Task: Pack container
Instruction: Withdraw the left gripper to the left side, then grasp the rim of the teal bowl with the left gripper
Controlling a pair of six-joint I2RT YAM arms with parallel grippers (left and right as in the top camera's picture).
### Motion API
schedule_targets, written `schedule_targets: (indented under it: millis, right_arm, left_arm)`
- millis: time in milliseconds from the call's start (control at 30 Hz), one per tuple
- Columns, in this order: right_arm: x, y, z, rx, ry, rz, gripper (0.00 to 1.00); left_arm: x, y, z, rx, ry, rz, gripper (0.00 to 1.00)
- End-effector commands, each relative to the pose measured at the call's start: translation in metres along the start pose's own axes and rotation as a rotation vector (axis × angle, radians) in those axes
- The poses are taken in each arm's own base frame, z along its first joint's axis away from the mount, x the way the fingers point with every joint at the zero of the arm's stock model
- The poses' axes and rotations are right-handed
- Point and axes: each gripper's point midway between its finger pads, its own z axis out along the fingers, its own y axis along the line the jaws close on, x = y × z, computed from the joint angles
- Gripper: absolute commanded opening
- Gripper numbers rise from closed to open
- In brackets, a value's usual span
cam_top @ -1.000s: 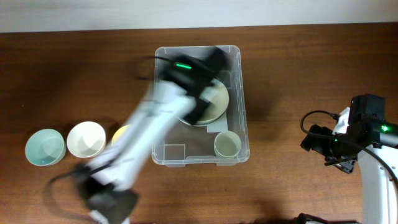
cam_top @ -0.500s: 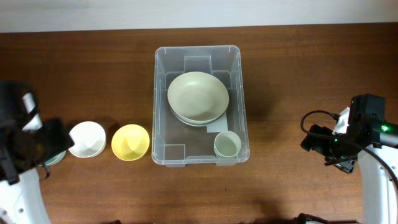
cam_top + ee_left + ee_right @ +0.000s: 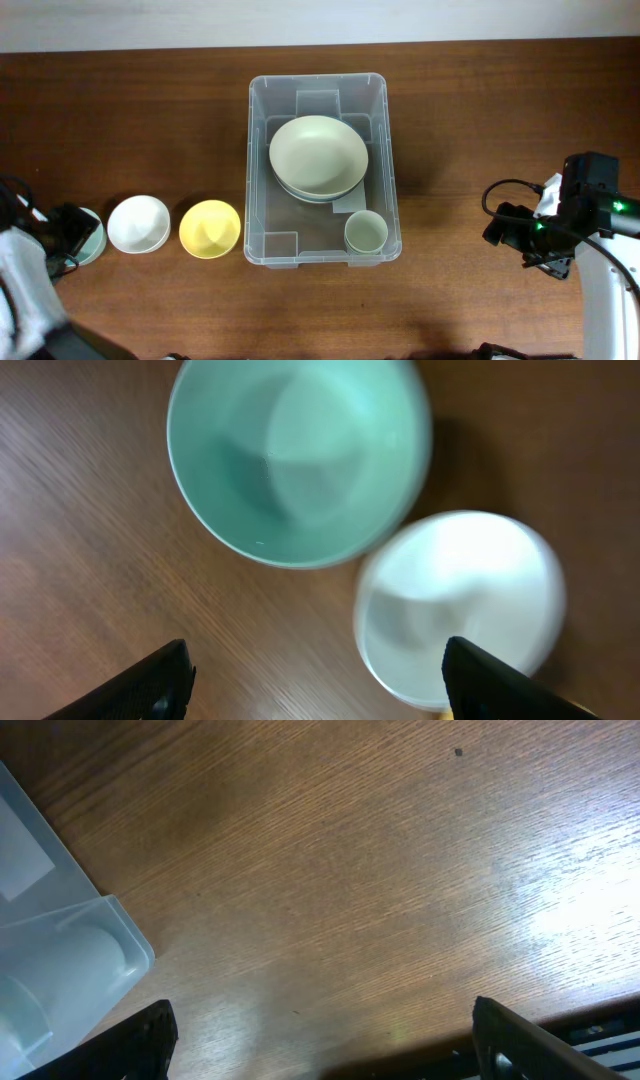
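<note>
The teal bowl needs to go down into the clear container with its open side up. My left gripper needs to grab the teal bowl's near rim (image 3: 88,261) (image 3: 275,562) for that.
The clear container (image 3: 258,205) stands mid-table and holds a large pale green bowl (image 3: 318,155) stacked on another dish, plus a small pale green cup (image 3: 366,232). Its corner shows in the right wrist view (image 3: 60,960). Left of it stand a yellow bowl (image 3: 210,228), a white bowl (image 3: 138,223) and a teal bowl (image 3: 93,240), the last mostly hidden under my left gripper (image 3: 72,232). In the left wrist view my left gripper (image 3: 315,695) is open and empty above the teal bowl (image 3: 290,455) and white bowl (image 3: 460,610). My right gripper (image 3: 508,230) is open and empty over bare wood.
The wooden table runs to a pale wall strip at the back (image 3: 320,20). My right gripper (image 3: 320,1050) hovers over bare table right of the container. A black cable (image 3: 495,195) loops beside the right arm.
My left arm has swung from over the container to the far left and now sits over the teal bowl. The right arm has not moved.
</note>
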Motion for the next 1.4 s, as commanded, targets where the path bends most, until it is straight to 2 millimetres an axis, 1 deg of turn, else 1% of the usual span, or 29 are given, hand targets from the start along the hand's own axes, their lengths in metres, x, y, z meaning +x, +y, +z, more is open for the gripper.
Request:
schedule_targets:
  millis: [0,67,133,233,300,433,600,667,733,867,1067,1133,1267,1367]
  right_arm:
    - [0.002,-0.001,0.002,0.007,0.011,-0.017,0.9]
    - [0.002,-0.001,0.002,0.007,0.011,-0.017,0.9]
    - [0.002,-0.001,0.002,0.007,0.011,-0.016,0.9]
    - [0.002,-0.001,0.002,0.007,0.011,-0.016,0.9]
    - [0.002,-0.001,0.002,0.007,0.011,-0.016,0.9]
    - [0.002,-0.001,0.002,0.006,0.01,-0.016,0.9]
    - [0.002,-0.001,0.002,0.007,0.011,-0.016,0.9]
    - [0.002,-0.001,0.002,0.007,0.011,-0.016,0.9]
    - [0.002,-0.001,0.002,0.007,0.011,-0.016,0.9]
    - [0.002,-0.001,0.002,0.006,0.011,-0.016,0.9]
    - [0.003,-0.001,0.002,0.007,0.012,-0.016,0.9]
    - [0.003,-0.001,0.002,0.007,0.015,-0.016,0.91]
    - [0.004,-0.001,0.002,0.008,0.019,-0.015,0.9]
    - [0.004,-0.001,0.002,0.008,0.019,-0.015,0.9]
  left_arm:
    - [0.011,0.02,0.046,-0.029,0.148,-0.082,0.82]
    - [0.012,0.029,0.061,-0.044,0.183,-0.109,0.81]
    - [0.012,0.038,0.069,-0.054,0.2,-0.133,0.81]
    - [0.007,0.05,0.074,-0.078,0.188,-0.158,0.81]
    - [0.0,0.055,0.075,-0.095,0.155,-0.16,0.8]
    - [-0.014,0.056,0.077,-0.1,0.096,-0.156,0.8]
    - [-0.023,0.055,0.077,-0.093,0.062,-0.154,0.8]
    - [-0.027,0.055,0.078,-0.089,0.046,-0.153,0.74]
    - [-0.029,0.054,0.079,-0.088,0.038,-0.152,0.72]
    - [-0.029,0.055,0.085,-0.088,0.041,-0.153,0.71]
    - [-0.019,0.059,0.112,-0.103,0.108,-0.156,0.71]
    - [-0.016,0.059,0.115,-0.105,0.12,-0.156,0.67]
    - [-0.016,0.058,0.115,-0.097,0.121,-0.157,0.58]
    - [-0.016,0.058,0.115,-0.097,0.121,-0.157,0.44]
